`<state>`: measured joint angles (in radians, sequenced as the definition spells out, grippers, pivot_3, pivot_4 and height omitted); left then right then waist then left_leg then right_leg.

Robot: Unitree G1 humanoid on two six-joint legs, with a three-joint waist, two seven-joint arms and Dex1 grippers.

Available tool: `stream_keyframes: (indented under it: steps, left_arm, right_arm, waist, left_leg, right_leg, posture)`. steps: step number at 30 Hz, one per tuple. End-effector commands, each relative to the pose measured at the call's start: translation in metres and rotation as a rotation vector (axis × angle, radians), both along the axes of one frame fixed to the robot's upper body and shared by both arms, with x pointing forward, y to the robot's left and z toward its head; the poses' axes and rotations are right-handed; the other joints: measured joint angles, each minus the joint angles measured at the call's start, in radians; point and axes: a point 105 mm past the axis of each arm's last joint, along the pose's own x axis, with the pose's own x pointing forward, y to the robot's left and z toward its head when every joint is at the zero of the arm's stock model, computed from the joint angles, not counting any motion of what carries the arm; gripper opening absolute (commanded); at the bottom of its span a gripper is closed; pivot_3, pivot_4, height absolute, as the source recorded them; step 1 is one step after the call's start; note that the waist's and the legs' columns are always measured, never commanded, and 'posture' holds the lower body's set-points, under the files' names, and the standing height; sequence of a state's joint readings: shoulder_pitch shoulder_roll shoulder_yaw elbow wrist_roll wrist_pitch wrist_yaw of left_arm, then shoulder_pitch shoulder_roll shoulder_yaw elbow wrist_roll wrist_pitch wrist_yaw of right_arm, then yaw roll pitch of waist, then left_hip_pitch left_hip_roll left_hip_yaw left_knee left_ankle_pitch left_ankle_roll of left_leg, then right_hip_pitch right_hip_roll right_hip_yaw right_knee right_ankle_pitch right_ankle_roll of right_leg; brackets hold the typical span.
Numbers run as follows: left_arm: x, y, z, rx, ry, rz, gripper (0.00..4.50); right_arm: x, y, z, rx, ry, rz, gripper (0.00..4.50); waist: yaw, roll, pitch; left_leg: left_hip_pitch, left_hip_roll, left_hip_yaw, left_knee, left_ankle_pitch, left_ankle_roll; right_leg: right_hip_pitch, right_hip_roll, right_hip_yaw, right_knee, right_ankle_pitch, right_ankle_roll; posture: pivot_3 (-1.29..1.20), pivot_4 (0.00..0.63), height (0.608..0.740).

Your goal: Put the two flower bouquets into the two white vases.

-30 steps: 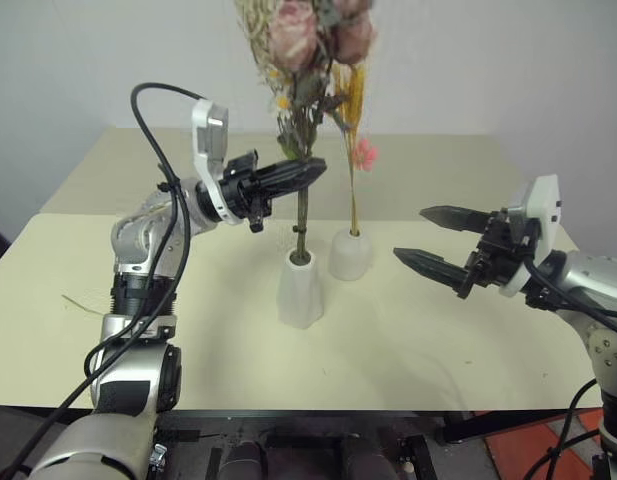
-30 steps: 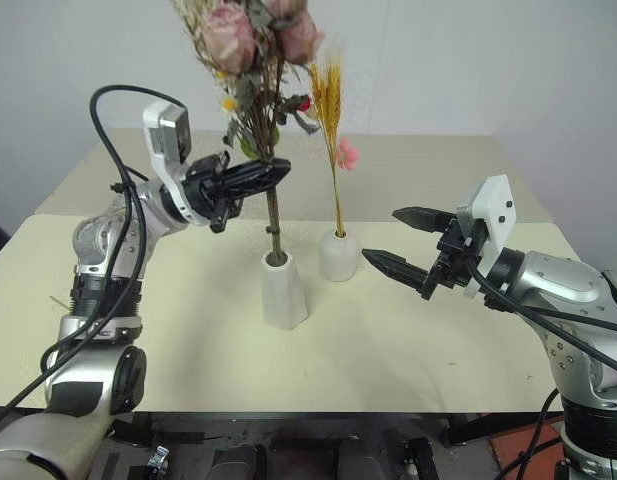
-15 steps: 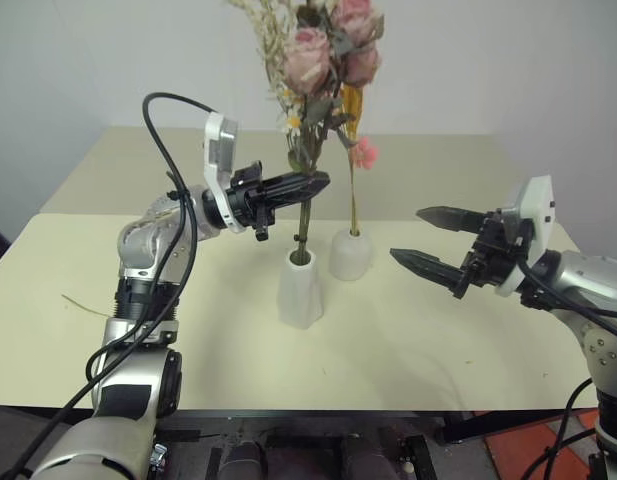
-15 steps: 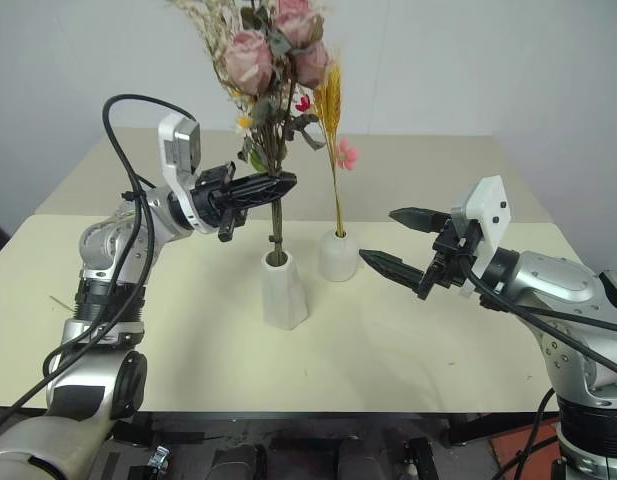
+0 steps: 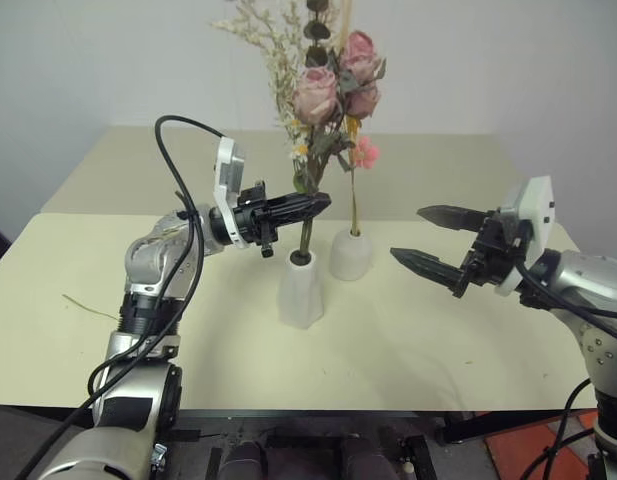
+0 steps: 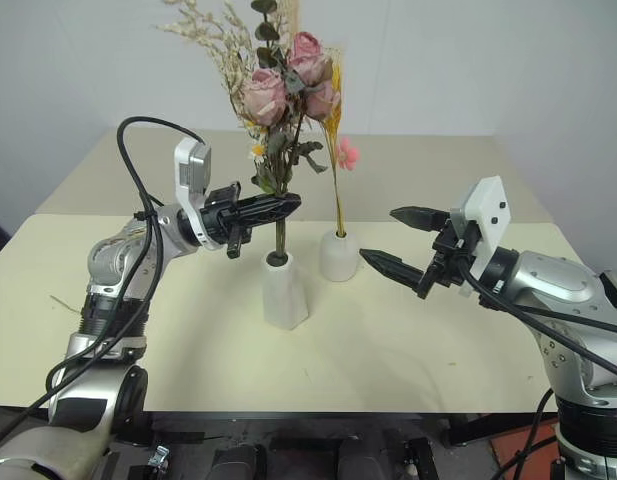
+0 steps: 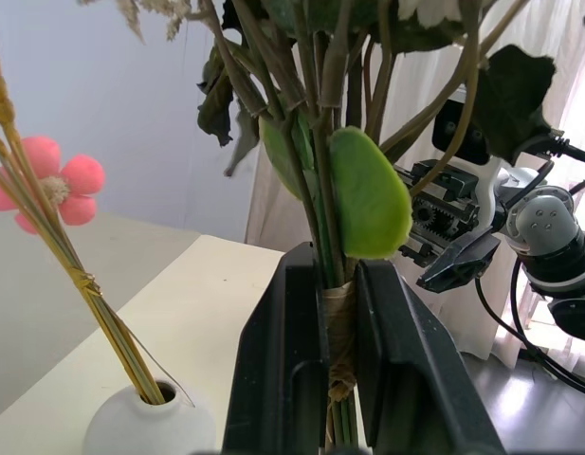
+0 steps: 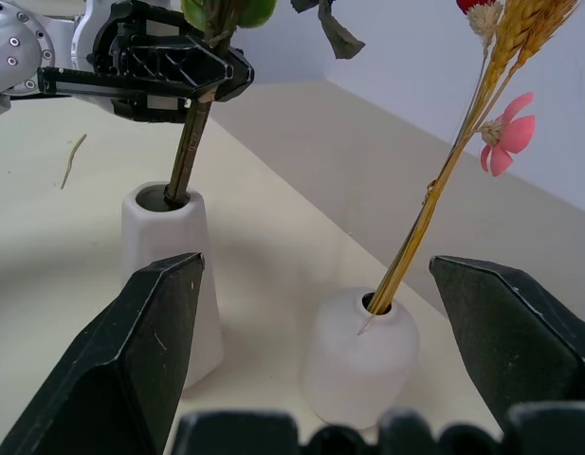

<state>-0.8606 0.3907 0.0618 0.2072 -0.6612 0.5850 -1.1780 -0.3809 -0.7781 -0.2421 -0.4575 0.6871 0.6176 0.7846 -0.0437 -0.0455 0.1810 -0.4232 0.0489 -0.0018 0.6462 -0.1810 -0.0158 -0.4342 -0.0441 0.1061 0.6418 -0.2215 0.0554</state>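
Note:
The pink-rose bouquet's stem ends reach down inside the faceted white vase's opening and the pink-rose bouquet would stand there, so it is time for my left gripper to release now.
My left gripper is shut on the tied stems of the bushy pink-rose bouquet, just above the taller faceted white vase. The stem ends reach down into that vase's mouth. In the left wrist view the fingers clamp the wrapped stems. The slim yellow wheat-like bouquet stands upright in the shorter rounded vase, just behind and to the right. My right gripper hangs open to the right of both vases, apart from them, holding nothing.
Both vases stand near the middle of the cream table. A loose dry twig lies near the table's left edge. A plain wall rises behind the far table edge.
My left gripper has come down with the rose bouquet, and the stems sit deeper in the taller vase. The right gripper has kept still.

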Motion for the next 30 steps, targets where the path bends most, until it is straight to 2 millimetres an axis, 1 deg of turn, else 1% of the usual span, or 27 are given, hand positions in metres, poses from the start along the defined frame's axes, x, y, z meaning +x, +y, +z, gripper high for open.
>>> stream_keyframes:
  steps: [1, 2, 4, 6, 9, 11, 13, 15, 16, 20, 23, 25, 27, 30]
  left_arm:
    - [-0.006, -0.002, 0.006, 0.007, -0.035, -0.008, 0.11]
    - [-0.006, -0.001, 0.005, 0.012, -0.03, -0.006, 0.11]
    - [-0.005, 0.0, 0.003, 0.023, -0.018, 0.008, 0.83]
    - [-0.007, 0.006, 0.001, 0.036, -0.001, 0.016, 1.41]
    - [-0.016, 0.023, -0.005, 0.077, 0.009, 0.039, 2.33]
    - [-0.025, 0.036, -0.01, 0.107, 0.02, 0.056, 3.03]
    - [-0.031, 0.045, -0.013, 0.132, 0.025, 0.071, 3.64]
    - [-0.04, 0.059, -0.017, 0.169, 0.023, 0.103, 4.25]
    - [-0.043, 0.067, -0.019, 0.2, 0.013, 0.134, 4.47]
    - [-0.055, 0.094, -0.024, 0.312, -0.041, 0.221, 4.47]
    - [-0.06, 0.115, -0.017, 0.35, -0.063, 0.283, 4.47]
    - [-0.061, 0.127, -0.01, 0.343, -0.058, 0.326, 4.47]
    - [-0.065, 0.139, -0.007, 0.372, -0.061, 0.358, 4.47]
    - [-0.072, 0.149, -0.006, 0.402, -0.052, 0.38, 4.47]
  right_arm:
    - [-0.003, 0.002, 0.011, 0.001, -0.064, 0.009, 4.5]
    - [-0.003, 0.002, 0.011, 0.0, -0.065, 0.009, 4.5]
    - [-0.004, 0.003, 0.011, -0.004, -0.069, 0.011, 4.5]
    - [-0.005, 0.004, 0.011, -0.009, -0.074, 0.012, 4.5]
    - [-0.006, 0.002, 0.011, -0.012, -0.071, 0.006, 4.5]
    - [-0.006, 0.001, 0.01, -0.016, -0.069, 0.003, 4.5]
    - [-0.006, 0.0, 0.009, -0.018, -0.068, 0.002, 4.5]
    - [-0.005, 0.0, 0.009, -0.018, -0.066, 0.001, 4.5]
    - [-0.005, 0.0, 0.008, -0.019, -0.063, 0.001, 4.5]
    - [-0.002, -0.004, 0.005, -0.022, -0.045, -0.006, 4.5]
    - [0.001, -0.009, 0.002, -0.026, -0.027, -0.024, 4.5]
    - [0.003, -0.013, 0.0, -0.025, -0.014, -0.04, 4.5]
    - [0.003, -0.017, -0.004, -0.021, 0.004, -0.054, 4.5]
    - [0.003, -0.024, -0.008, -0.023, 0.023, -0.078, 4.5]
  waist:
    - [0.0, 0.0, 0.0]
    - [0.0, 0.0, 0.0]
    - [0.0, 0.0, 0.0]
    - [-0.002, 0.0, 0.0]
    - [-0.007, 0.0, 0.0]
    - [-0.008, 0.0, 0.0]
    - [-0.008, 0.0, 0.0]
    - [-0.004, 0.0, 0.0]
    - [-0.004, 0.0, 0.0]
    - [-0.003, 0.0, 0.0]
    - [0.001, 0.0, 0.0]
    - [0.003, 0.0, 0.0]
    - [0.002, 0.0, 0.0]
    - [0.0, 0.0, 0.0]
  left_leg:
    - [0.0, 0.0, 0.0, 0.0, 0.0, 0.0]
    - [0.0, 0.0, 0.0, 0.0, 0.0, 0.0]
    - [0.0, 0.0, 0.0, 0.0, 0.0, 0.0]
    - [0.0, 0.0, 0.0, 0.0, 0.0, 0.0]
    - [0.0, 0.0, 0.0, 0.0, 0.0, 0.0]
    - [0.001, 0.0, 0.0, 0.0, 0.0, 0.0]
    - [0.001, 0.001, 0.0, 0.0, 0.0, 0.0]
    - [0.001, 0.001, 0.0, 0.0, 0.0, 0.0]
    - [0.001, 0.001, 0.0, 0.0, 0.0, 0.0]
    - [0.001, 0.001, 0.0, -0.001, 0.0, 0.0]
    - [0.001, 0.001, 0.0, 0.0, 0.0, 0.0]
    - [0.001, 0.001, 0.0, 0.0, 0.0, 0.0]
    - [0.0, 0.001, 0.0, 0.0, 0.0, 0.0]
    - [0.0, 0.001, 0.001, -0.001, 0.0, 0.0]
  right_leg:
    - [0.0, 0.0, 0.0, 0.0, 0.0, 0.0]
    - [0.0, 0.0, 0.0, 0.0, 0.0, 0.0]
    - [0.0, 0.0, 0.0, 0.0, 0.0, 0.0]
    - [0.0, 0.0, 0.0, 0.0, 0.0, 0.0]
    - [0.0, 0.0, 0.0, 0.0, 0.0, 0.0]
    - [-0.001, 0.0, 0.0, 0.001, 0.0, 0.0]
    - [-0.001, 0.0, 0.0, 0.001, 0.0, 0.0]
    - [-0.001, 0.0, 0.0, 0.001, 0.0, 0.0]
    - [-0.001, 0.0, 0.0, 0.001, 0.0, 0.0]
    - [-0.001, 0.0, 0.0, 0.0, -0.001, 0.0]
    - [-0.001, 0.0, 0.0, 0.001, -0.001, 0.0]
    - [-0.001, 0.0, 0.0, 0.0, -0.001, -0.001]
    - [-0.001, 0.0, -0.001, 0.0, -0.001, -0.001]
    - [-0.001, 0.0, -0.001, 0.0, -0.002, -0.002]
  posture:
    - [0.0, 0.15, 0.74]
    - [0.0, 0.15, 0.74]
    - [0.0, 0.15, 0.74]
    - [0.0, 0.15, 0.74]
    - [0.0, 0.15, 0.74]
    - [0.0, 0.15, 0.74]
    - [0.0, 0.15, 0.74]
    - [0.0, 0.15, 0.74]
    - [0.0, 0.15, 0.74]
    - [0.0, 0.15, 0.74]
    - [0.0, 0.15, 0.74]
    - [0.0, 0.15, 0.74]
    - [0.0, 0.15, 0.74]
    - [0.0, 0.15, 0.74]
